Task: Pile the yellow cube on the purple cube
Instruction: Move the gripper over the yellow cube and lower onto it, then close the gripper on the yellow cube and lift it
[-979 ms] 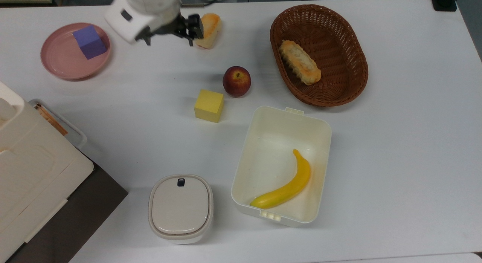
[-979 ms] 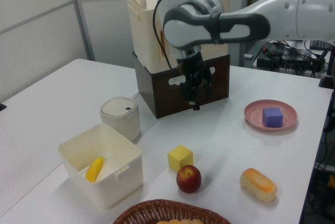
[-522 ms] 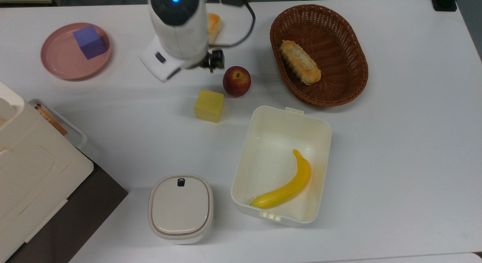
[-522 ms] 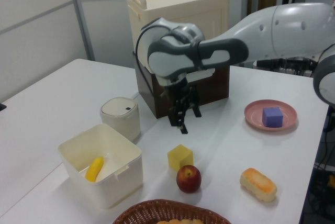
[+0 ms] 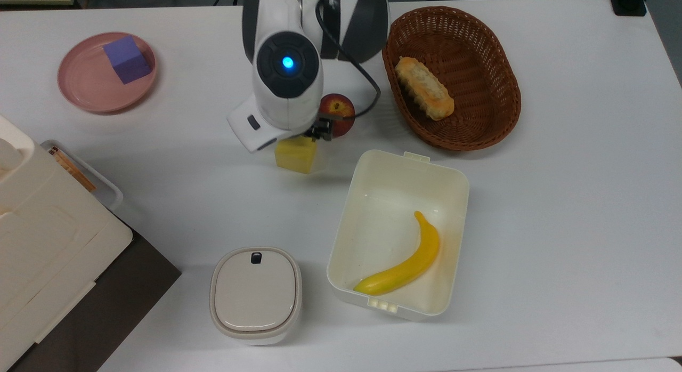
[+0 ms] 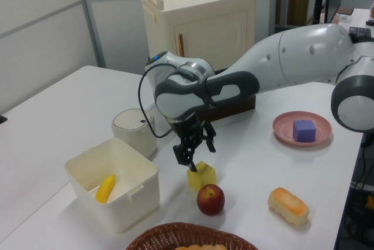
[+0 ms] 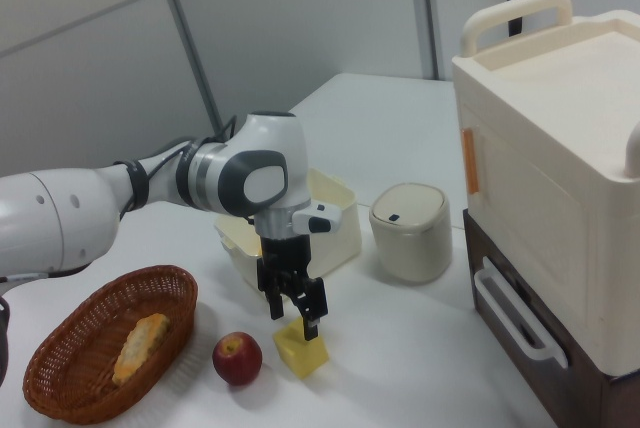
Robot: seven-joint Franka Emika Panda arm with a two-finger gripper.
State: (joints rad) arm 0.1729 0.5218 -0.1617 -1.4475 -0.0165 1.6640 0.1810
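I should next grab the yellow cube by its two opposite sides, so that I can pile it on the purple cube (image 6: 304, 131).
The yellow cube (image 5: 295, 157) sits on the white table beside an apple; it also shows in the left view (image 6: 202, 176) and the right view (image 7: 303, 351). My gripper (image 6: 187, 161) hangs just above the yellow cube, open, with nothing between its fingers (image 7: 310, 324). In the top view the arm's wrist covers the cube's upper part. The purple cube (image 5: 127, 52) rests on a pink plate (image 5: 88, 92) at the top view's far left, well away from the gripper, and appears at the left view's right (image 6: 304, 129).
A red apple (image 5: 339, 112) lies close to the yellow cube. A wicker basket (image 5: 509, 73) holds a bread. A white box (image 5: 373, 169) holds a banana (image 5: 410, 263). A lidded pot (image 5: 256, 292), a bread roll (image 6: 288, 205) and a cream case (image 5: 37, 244) stand around.
The arm has swung a short way over to the yellow cube and come down, so the open gripper now hangs just above it.
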